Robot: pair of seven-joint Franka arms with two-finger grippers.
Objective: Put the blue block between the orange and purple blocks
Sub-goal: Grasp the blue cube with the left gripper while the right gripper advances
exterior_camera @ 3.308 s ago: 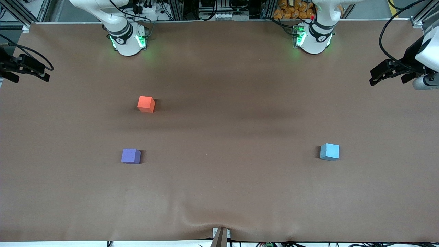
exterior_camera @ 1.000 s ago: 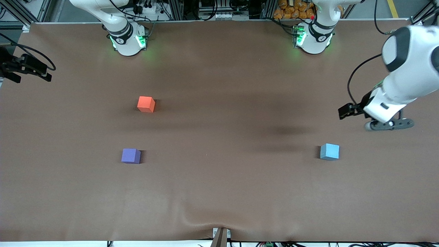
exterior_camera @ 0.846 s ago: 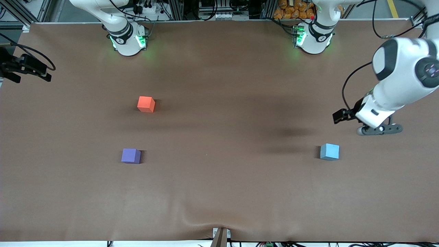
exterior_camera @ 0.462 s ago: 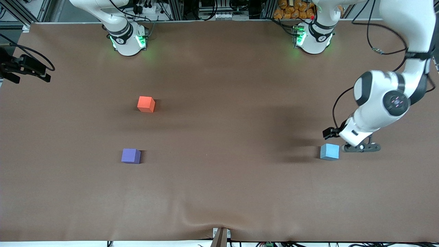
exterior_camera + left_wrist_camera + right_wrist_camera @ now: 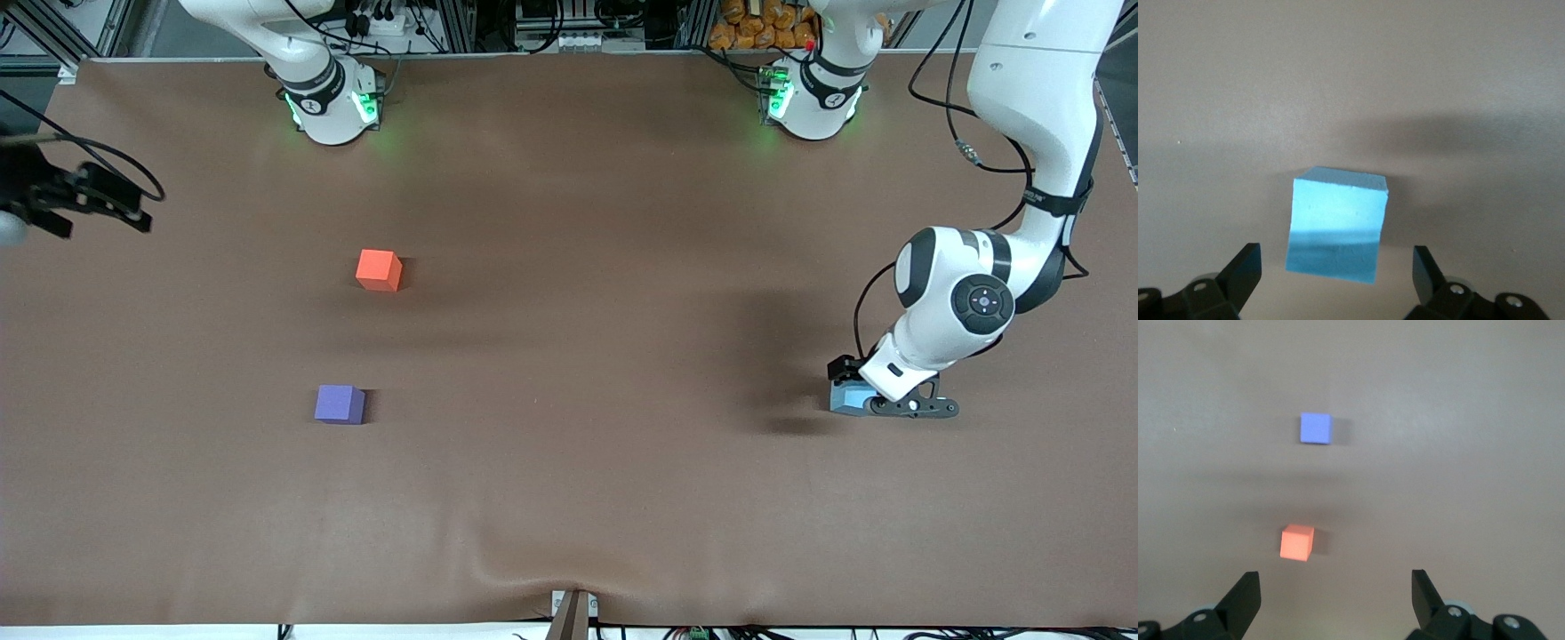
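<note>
The blue block should fill the gap between the orange and purple blocks, so I should grab it by its opposite sides [image 5: 853,398] [image 5: 1336,228] with my left gripper next.
The light sky-blue block [image 5: 843,399] lies on the brown table toward the left arm's end. My left gripper [image 5: 858,391] is low over it and open. In the left wrist view the blue block [image 5: 1337,231] sits in the gap between the two spread fingers, which do not touch it; the left gripper [image 5: 1336,277] holds nothing. The orange block [image 5: 378,269] and the purple block [image 5: 339,404] lie toward the right arm's end, the purple one nearer the front camera. My right gripper [image 5: 84,203] waits open at the table's edge. Its wrist view shows the orange block [image 5: 1297,543], the purple block [image 5: 1315,428] and the empty right gripper [image 5: 1335,595].
The brown table cover [image 5: 569,356] has a raised wrinkle [image 5: 498,560] near the front edge. The arm bases [image 5: 333,107] stand along the back edge. The left arm's forearm [image 5: 951,302] hangs over the table above the blue block.
My left arm has swung in from the table's end and come down over the blue block, fingers open. My right gripper has shifted slightly. The blocks have not moved.
</note>
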